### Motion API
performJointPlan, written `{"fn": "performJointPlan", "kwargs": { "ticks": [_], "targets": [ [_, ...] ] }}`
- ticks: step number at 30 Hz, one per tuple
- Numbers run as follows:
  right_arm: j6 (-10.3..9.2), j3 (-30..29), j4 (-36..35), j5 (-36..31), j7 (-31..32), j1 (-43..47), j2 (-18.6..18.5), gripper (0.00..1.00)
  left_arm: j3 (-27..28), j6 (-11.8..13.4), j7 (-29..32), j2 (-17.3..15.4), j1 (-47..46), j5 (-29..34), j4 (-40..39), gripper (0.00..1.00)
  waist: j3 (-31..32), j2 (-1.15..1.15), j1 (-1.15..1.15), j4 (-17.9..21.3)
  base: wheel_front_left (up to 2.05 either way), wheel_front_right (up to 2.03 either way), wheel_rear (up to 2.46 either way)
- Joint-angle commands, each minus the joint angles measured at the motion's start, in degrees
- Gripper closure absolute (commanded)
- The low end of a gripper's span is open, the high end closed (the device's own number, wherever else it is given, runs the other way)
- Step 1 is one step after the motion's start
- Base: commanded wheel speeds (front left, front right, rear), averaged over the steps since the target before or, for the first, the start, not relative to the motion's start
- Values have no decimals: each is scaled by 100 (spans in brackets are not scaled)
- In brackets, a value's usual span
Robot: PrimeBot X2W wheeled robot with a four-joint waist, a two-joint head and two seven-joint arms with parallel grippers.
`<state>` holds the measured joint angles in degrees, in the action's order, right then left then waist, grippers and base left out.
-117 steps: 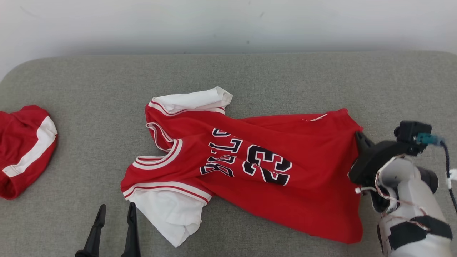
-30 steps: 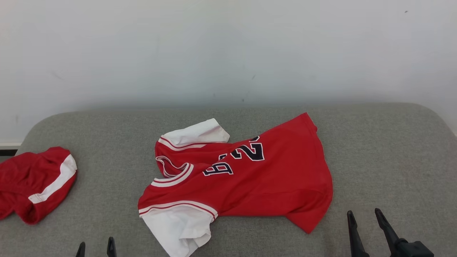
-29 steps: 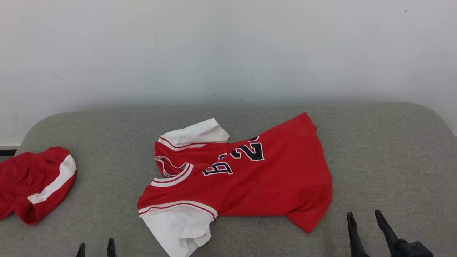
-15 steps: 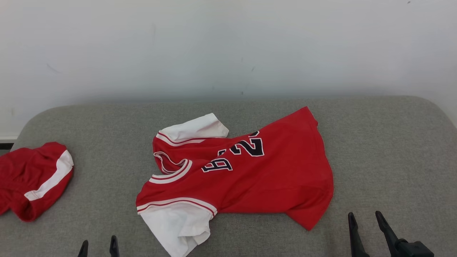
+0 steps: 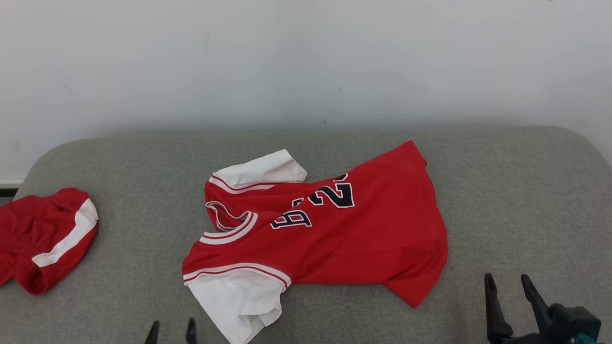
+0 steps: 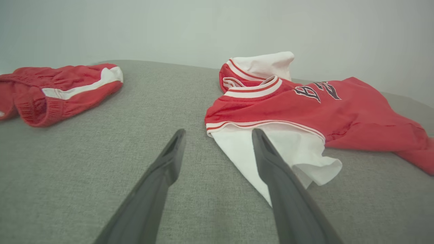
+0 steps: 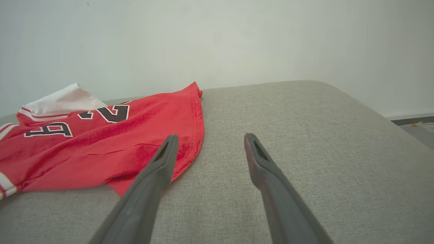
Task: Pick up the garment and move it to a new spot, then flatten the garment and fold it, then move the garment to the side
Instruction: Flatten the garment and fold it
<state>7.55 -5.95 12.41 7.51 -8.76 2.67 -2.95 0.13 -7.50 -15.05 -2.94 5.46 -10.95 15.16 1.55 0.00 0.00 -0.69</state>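
Note:
I will pick up and move the red jersey, so my left gripper will grab the cuff corner of the white sleeve next.
The garment is a red jersey with white sleeves and dark lettering, lying rumpled and partly folded over itself in the middle of the grey padded surface. In the left wrist view the garment has its white sleeve just ahead of the right finger. In the right wrist view its hem corner lies by the left finger. My left gripper is open at the bottom edge, close to the white sleeve. My right gripper is open at the lower right, beside the hem corner, holding nothing.
A second red piece of clothing with a white stripe lies bunched at the surface's left end, also in the left wrist view. A pale wall stands behind. The surface's right end drops to the floor.
Both grippers have shifted a little to the right in the head view. Since nearly four seconds ago the jersey's far side was folded under, hiding part of its lettering, and the right gripper let go.

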Motion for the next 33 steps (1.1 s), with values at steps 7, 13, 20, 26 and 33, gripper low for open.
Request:
{"fn": "performJointPlan", "kwargs": {
  "ticks": [7, 13, 20, 26, 33],
  "targets": [
    [-13, -242, 190, -292, 1249, -717, 3, 0, -413, 20, 47, -1, -560, -226, 829, 0, -190, 0, 0, 69, 0, 0, 0],
    [-13, -367, 680, -351, 1974, -1471, 3, 0, -705, 248, 339, 4, -1050, -494, 1455, 0, -511, 0, 0, 109, 0, 0, 0],
    [-13, -235, 1401, -361, 2012, -2073, 5, 0, -1100, 629, 377, 2, -1321, -854, 1936, 0, -789, 0, 0, 53, 0, 0, 0],
    [-13, -209, 2092, -243, 2076, -2395, 6, 0, -1463, 668, 339, 7, -1375, -1166, 2124, 0, -870, 0, 0, -1, 0, 0, 0],
    [-13, -263, 2613, -333, 2040, -2730, 6, 0, -1846, 702, 360, 33, -1399, -1341, 2198, 0, -911, 0, 0, -46, 0, 0, 0]
  ]
}}
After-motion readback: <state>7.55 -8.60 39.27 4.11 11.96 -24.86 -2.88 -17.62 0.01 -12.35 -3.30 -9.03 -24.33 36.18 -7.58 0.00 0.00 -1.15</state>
